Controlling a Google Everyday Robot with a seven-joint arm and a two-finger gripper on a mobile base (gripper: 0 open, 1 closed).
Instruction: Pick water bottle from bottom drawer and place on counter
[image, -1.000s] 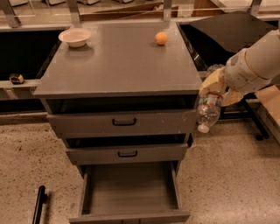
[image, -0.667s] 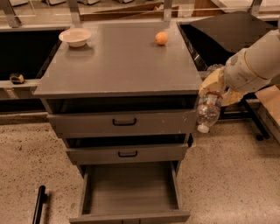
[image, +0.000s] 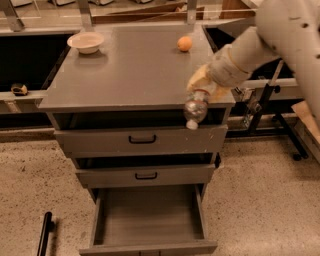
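I will move the water bottle onto the counter before my gripper lets go of it. The bottle is hanging with its white cap below the counter's front edge.
My gripper is shut on the water bottle, a small clear crinkled bottle hanging cap-down with its white cap near the top drawer's upper edge. It hovers at the front right edge of the counter, the grey cabinet top. The bottom drawer is pulled open below and its flat grey inside is empty. The arm reaches in from the upper right.
A white bowl sits at the counter's back left and an orange fruit at the back right. Two upper drawers with black handles are slightly open. A black tray on a stand is to the right. A black bar lies on the floor left.
The gripper with the bottle has moved left, from beside the cabinet's right side to the counter's front right edge.
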